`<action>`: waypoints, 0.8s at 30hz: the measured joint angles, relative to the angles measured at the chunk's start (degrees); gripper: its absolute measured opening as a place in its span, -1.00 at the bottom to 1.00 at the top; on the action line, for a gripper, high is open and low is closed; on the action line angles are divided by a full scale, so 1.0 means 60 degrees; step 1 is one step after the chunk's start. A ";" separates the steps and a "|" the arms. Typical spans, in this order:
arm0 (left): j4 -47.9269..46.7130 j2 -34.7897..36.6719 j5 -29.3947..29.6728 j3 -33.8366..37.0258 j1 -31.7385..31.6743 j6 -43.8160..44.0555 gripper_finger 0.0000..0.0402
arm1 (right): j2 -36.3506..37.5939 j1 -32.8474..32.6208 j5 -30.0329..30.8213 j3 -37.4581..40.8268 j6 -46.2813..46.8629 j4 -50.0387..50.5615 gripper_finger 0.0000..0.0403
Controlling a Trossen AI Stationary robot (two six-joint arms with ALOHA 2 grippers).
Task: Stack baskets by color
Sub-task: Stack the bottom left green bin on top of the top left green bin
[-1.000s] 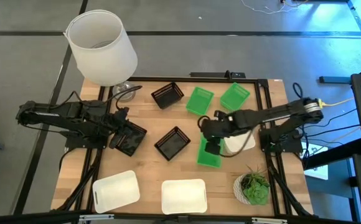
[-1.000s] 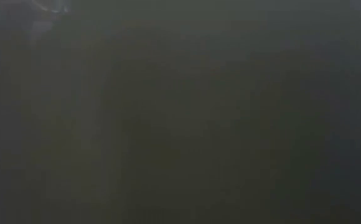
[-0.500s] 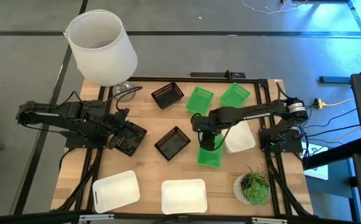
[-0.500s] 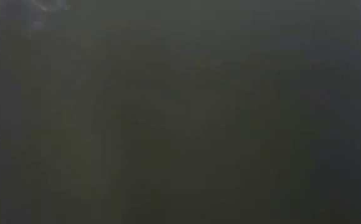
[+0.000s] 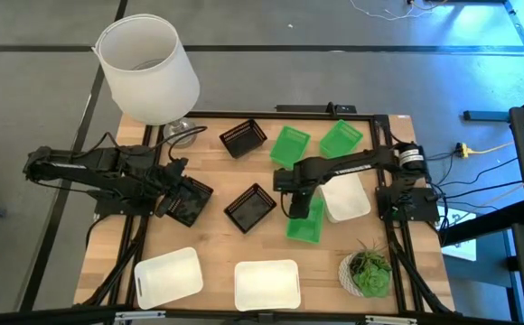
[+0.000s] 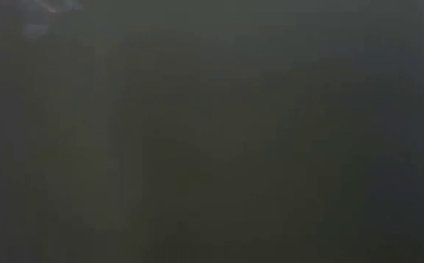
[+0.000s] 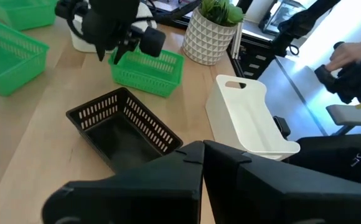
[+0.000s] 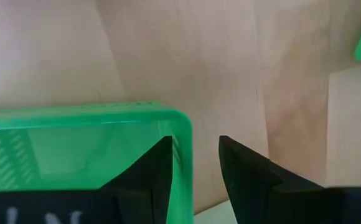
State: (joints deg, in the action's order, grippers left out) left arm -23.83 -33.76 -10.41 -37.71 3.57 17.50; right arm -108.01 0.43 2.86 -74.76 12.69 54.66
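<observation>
My right gripper grips the nearer green basket by its side [image 8: 185, 138] next, beside the basket's rounded corner. Then it is able to stack it with the other green baskets.
Three green baskets show: two at the far side [image 5: 290, 144] [image 5: 341, 137] and one nearer [image 5: 304, 221]. My right gripper [image 5: 295, 203] points down, open, over the far end of the nearer one. One finger [image 8: 155, 165] is inside its wall and one finger [image 8: 243, 168] is outside. Three black baskets [image 5: 243, 137] [image 5: 250, 207] [image 5: 188, 200] and three white baskets [image 5: 167, 275] [image 5: 266, 283] [image 5: 346, 197] rest on their bottoms. My left gripper [image 7: 202, 155] is shut above the leftmost black basket and holds nothing. The low view is dark. My right gripper stands astride the green basket's wall [image 8: 183, 146] beside a rounded corner, coming from above. The inner finger is close against that wall, but I cannot tell whether it touches. The basket rests flat on the table.
A big white bucket [image 5: 149, 68] stands at the far left corner with a glass object [image 5: 181, 134] beside it. A potted plant [image 5: 368, 271] sits at the near right. Bare wood shows in the middle between the black and white baskets.
My right gripper has gone down and toward the table's left edge, tipping to point straight down. It now sits at the far end of the nearer green basket, with its fingers still apart. The basket has stayed in place.
</observation>
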 joint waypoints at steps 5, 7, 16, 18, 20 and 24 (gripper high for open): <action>0.0000 0.0000 0.0001 0.0000 0.0000 0.0004 -1.00 | -0.0373 0.0169 0.0083 0.0000 -0.0167 -0.0226 -0.38; 0.0003 0.0000 0.0000 0.0000 0.0000 0.0004 -1.00 | -0.0452 0.0211 0.0085 0.0000 -0.0167 -0.0339 -0.48; 0.0000 0.0000 0.0003 0.0000 0.0000 0.0007 -1.00 | -0.0463 0.0244 -0.0117 -0.0541 -0.0514 -0.0273 -0.93; 0.0000 0.0000 -0.0021 0.0000 -0.0003 0.0007 -1.00 | -0.0463 0.0266 0.0048 -0.1125 -0.0793 0.0073 -0.97; 0.0000 0.0000 -0.0181 0.0000 -0.0003 0.0004 -1.00 | -0.0466 0.0374 0.0292 -0.1821 -0.0921 0.0532 -0.98; 0.0001 0.0002 -0.0435 0.0000 -0.0004 0.0006 -1.00 | -0.0466 0.0635 0.1474 -0.3536 -0.0738 0.1451 -0.99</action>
State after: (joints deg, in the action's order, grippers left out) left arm -23.83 -33.74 -13.02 -37.71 3.55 17.53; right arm -110.80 4.24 11.71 -95.98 8.26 63.37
